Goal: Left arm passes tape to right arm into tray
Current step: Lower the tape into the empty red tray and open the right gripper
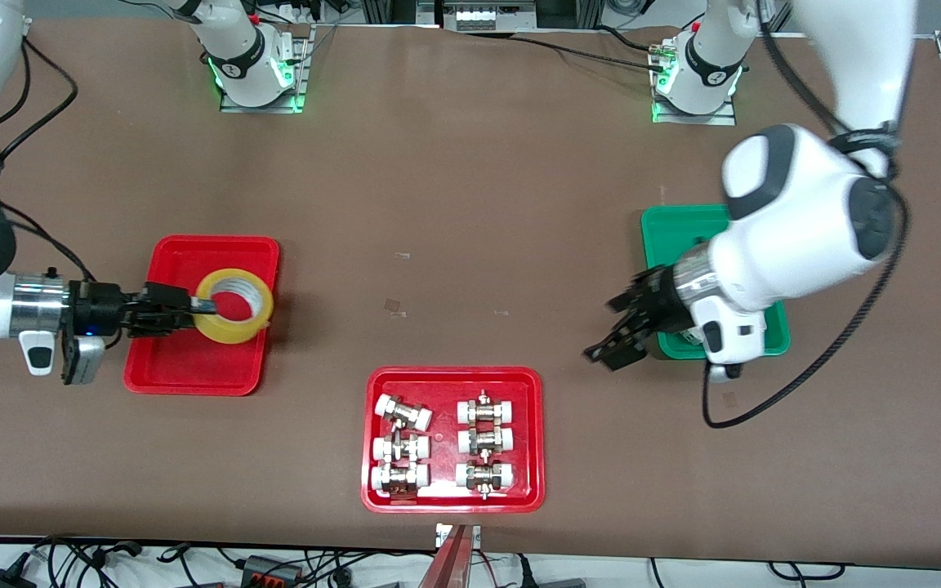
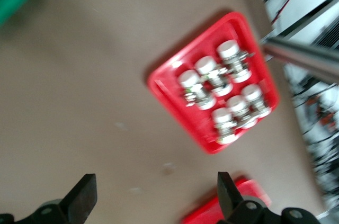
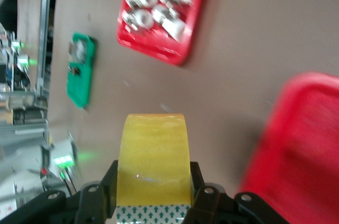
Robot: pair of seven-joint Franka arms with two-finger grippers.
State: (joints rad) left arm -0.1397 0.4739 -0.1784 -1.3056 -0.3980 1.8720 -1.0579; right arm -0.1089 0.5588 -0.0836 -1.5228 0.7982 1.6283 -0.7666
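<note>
The yellow tape roll hangs above the red tray's bottom, so my right gripper keeps holding the tape roll until it is lower and farther in.
The yellow tape roll is gripped by my right gripper, which is shut across its width with one finger on each flat side. It sits over the plain red tray, at the tray's end toward the table's middle. It does not touch the tray. In the right wrist view the tape fills the space between the jaws of the right gripper, with the tray beside it. My left gripper is open and empty above the table beside the green tray; its wrist view shows the left gripper with jaws wide apart.
A red tray with white-capped metal fittings lies near the front camera at mid-table; it also shows in the left wrist view and the right wrist view. The left arm's big white elbow hangs over the green tray.
</note>
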